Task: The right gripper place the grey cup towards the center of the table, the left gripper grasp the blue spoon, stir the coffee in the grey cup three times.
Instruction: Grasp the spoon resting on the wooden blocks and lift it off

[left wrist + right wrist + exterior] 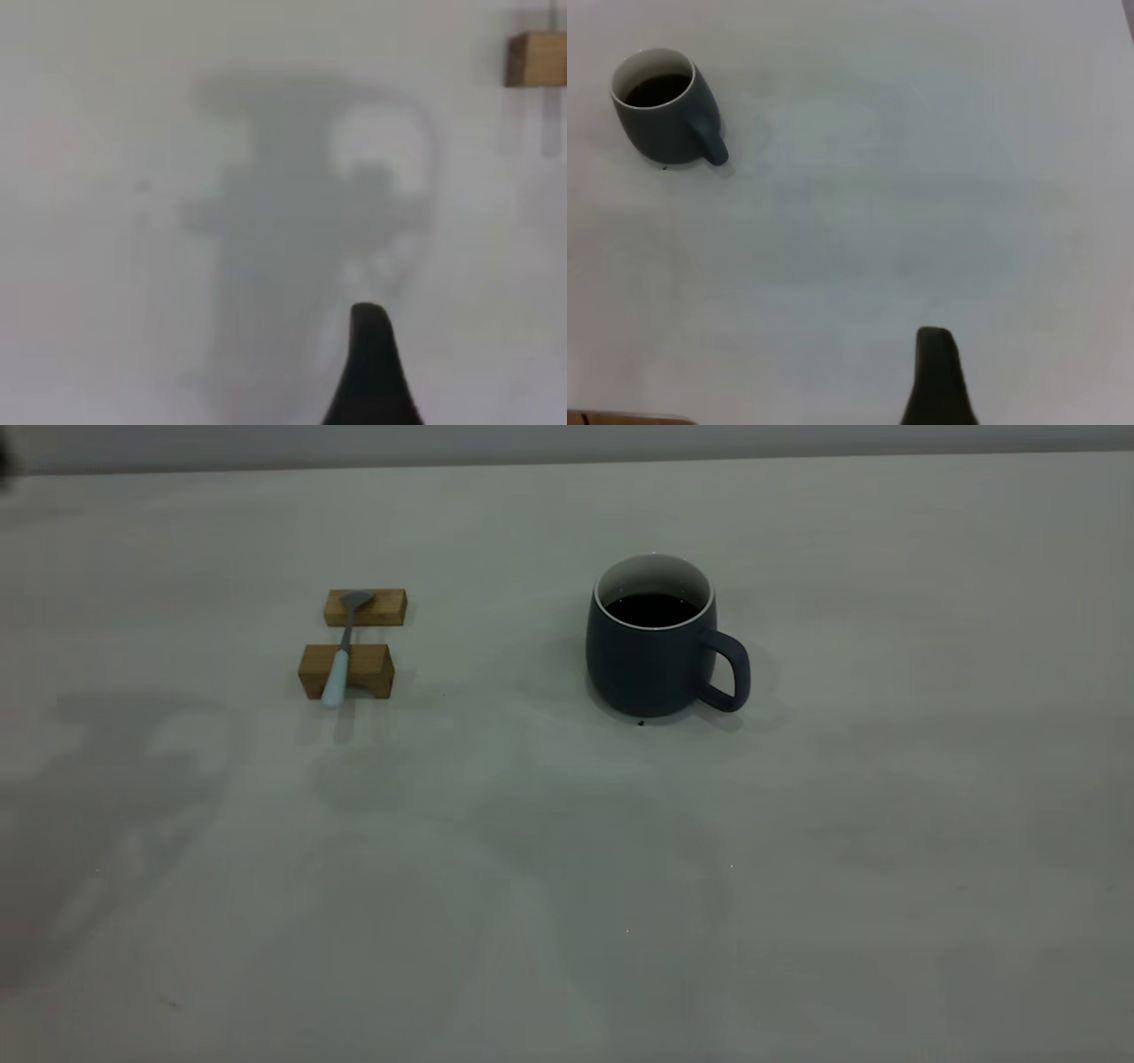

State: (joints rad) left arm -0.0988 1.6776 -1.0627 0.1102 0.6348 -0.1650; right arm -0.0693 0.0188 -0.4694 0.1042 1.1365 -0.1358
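Observation:
I next need to pick up the blue spoon by its pale handle (336, 680) with my left gripper, so that I can stir the coffee in the grey cup (651, 664).
The grey cup (651, 664) stands upright right of the table's (567, 886) middle, its handle toward the right. Dark coffee (653, 609) lies flat inside it. The blue spoon (341, 655) rests across two tan wooden blocks at the left, its bowl on the far block and its pale handle sticking out over the near one. Neither gripper shows in the exterior view. In the left wrist view a black part of my left gripper (370, 363) hangs over bare table, well away from the block (536, 59). My right gripper (937, 372) hangs over bare table, far from the cup (664, 124).
The far block (365, 607) and the near block (368, 671) stand close together under the spoon. A tiny dark speck (640, 724) lies at the cup's foot. Arm shadows fall on the table's front left.

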